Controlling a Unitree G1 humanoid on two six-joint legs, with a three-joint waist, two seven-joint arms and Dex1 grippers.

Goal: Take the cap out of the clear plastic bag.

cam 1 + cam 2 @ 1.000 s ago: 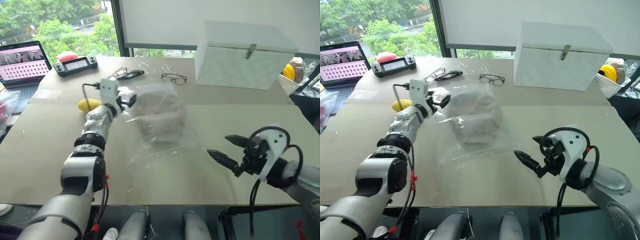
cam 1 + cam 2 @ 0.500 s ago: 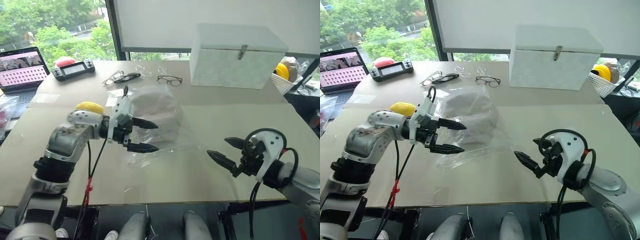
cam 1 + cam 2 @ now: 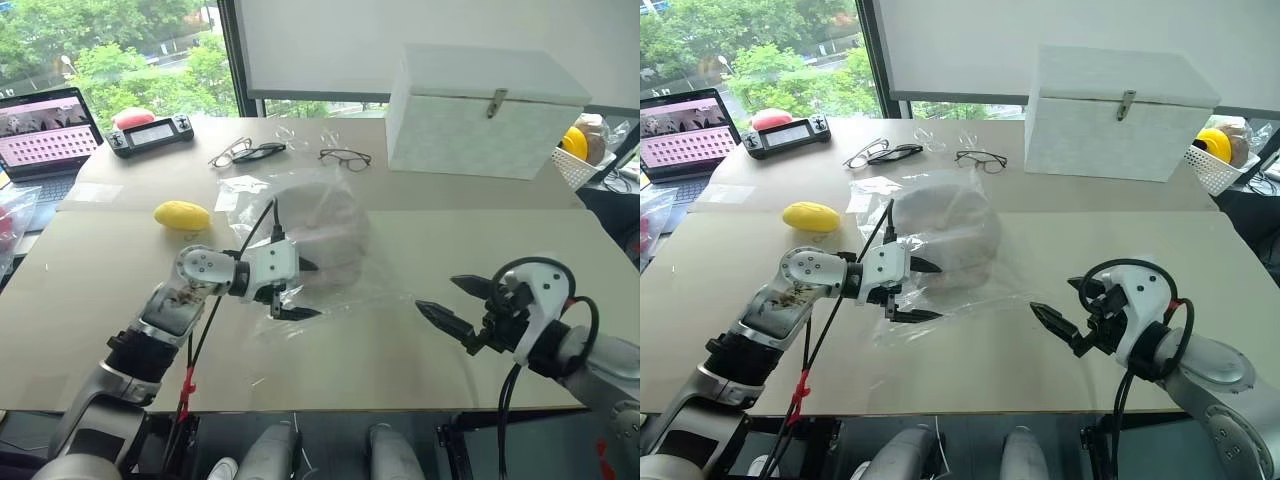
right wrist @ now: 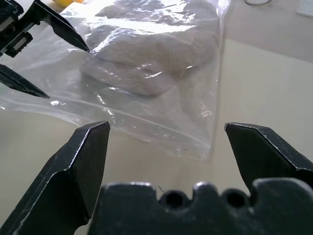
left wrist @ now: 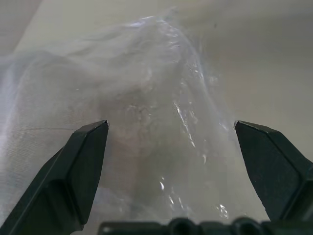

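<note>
The cap (image 3: 328, 228) needs to stay free to come out, so my left gripper should next grab the clear plastic bag by its loose film edge (image 3: 332, 298).
The beige cap (image 3: 325, 225) lies inside the clear plastic bag (image 3: 345, 300) in the middle of the table. Its rounded crown shows through the wrinkled film (image 4: 151, 44). My left gripper (image 3: 303, 290) is open at the bag's near left side and points right. Its fingers stand level, one nearer me and one farther, with the bag's edge (image 5: 161, 98) in front of them. My right gripper (image 3: 438, 294) hovers open to the right of the bag, apart from it, and points at the bag's flat near corner (image 4: 195, 142). Nothing is held in either one.
A white box with a metal latch (image 3: 480, 110) stands at the back right, with a white basket (image 3: 578, 165) beside it. Two pairs of glasses (image 3: 345, 157) lie behind the bag. A yellow oval object (image 3: 182, 214), a game controller (image 3: 152, 130) and a laptop (image 3: 45, 125) are at the left.
My left arm pulled back towards me and sank. Its gripper turned from the bag's far left side to point right at the near left edge. The right gripper stayed still.
</note>
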